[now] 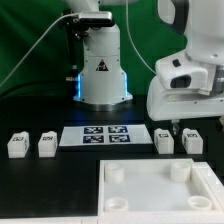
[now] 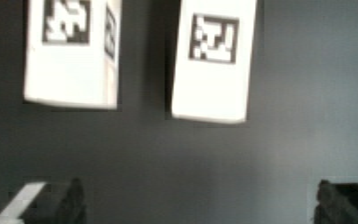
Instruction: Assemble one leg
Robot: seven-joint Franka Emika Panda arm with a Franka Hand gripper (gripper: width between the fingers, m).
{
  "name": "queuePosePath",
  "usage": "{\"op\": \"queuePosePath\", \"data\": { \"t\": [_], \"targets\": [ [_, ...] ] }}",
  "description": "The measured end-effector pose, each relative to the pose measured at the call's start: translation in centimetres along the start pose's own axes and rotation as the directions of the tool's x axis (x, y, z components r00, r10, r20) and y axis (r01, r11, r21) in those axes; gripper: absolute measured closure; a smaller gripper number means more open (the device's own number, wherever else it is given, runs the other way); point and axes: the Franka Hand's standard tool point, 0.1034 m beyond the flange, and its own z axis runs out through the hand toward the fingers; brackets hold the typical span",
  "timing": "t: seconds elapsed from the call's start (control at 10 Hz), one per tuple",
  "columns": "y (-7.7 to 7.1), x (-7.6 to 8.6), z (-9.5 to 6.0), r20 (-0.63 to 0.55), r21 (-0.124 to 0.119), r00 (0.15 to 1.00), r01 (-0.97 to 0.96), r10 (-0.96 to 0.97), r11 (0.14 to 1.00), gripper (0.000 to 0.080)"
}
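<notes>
The gripper isn't ready to close yet, because its fingers stop short of the white leg [image 2: 213, 70]. It should lower about 4 cm and move about 4 cm across, over the leg, first and then close on the leg.
Four small white legs with black-and-white tags lie flat on the black table. Two are at the exterior view's left [image 1: 16, 145] [image 1: 46, 145] and two at its right [image 1: 165, 141] [image 1: 192, 141]. My gripper [image 1: 174, 127] hangs above and in front of the right pair. In the wrist view these two legs [image 2: 73, 55] [image 2: 215, 62] lie side by side ahead of my gripper [image 2: 194, 205]. It is open and empty, with its dark fingertips [image 2: 43, 202] wide apart and clear of both legs.
The large white square tray-like part [image 1: 205, 190] with round corner sockets lies at the front right. The marker board [image 1: 105, 136] lies between the two pairs of legs. The robot base [image 1: 102, 70] stands behind it.
</notes>
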Motion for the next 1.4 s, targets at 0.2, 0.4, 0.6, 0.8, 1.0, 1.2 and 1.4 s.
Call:
{"op": "queuePosePath", "data": {
  "t": [0.2,0.4,0.6,0.8,1.0,1.2,1.4],
  "targets": [
    [-0.1,-0.7,0.4,0.173,-0.020,0.985,-0.005,0.009,1.000,0.0151],
    [-0.5,0.3,0.2,0.303,-0.027,0.953,-0.004,0.012,1.000,0.0151],
    [-0.5,0.3,0.4,0.346,-0.029,0.938,-0.001,0.011,1.000,0.0151],
    [-0.7,0.1,1.4,0.340,-0.039,0.939,-0.033,0.044,0.999,0.0151],
    [-0.9,-0.7,2.9,0.359,-0.047,0.930,-0.062,0.075,0.997,0.0151],
    [-0.8,-1.1,3.8,0.366,-0.050,0.927,-0.065,0.078,0.997,0.0151],
    [-0.9,-1.2,4.6,0.381,-0.059,0.919,-0.085,0.101,0.995,0.0151]
  ]
}}
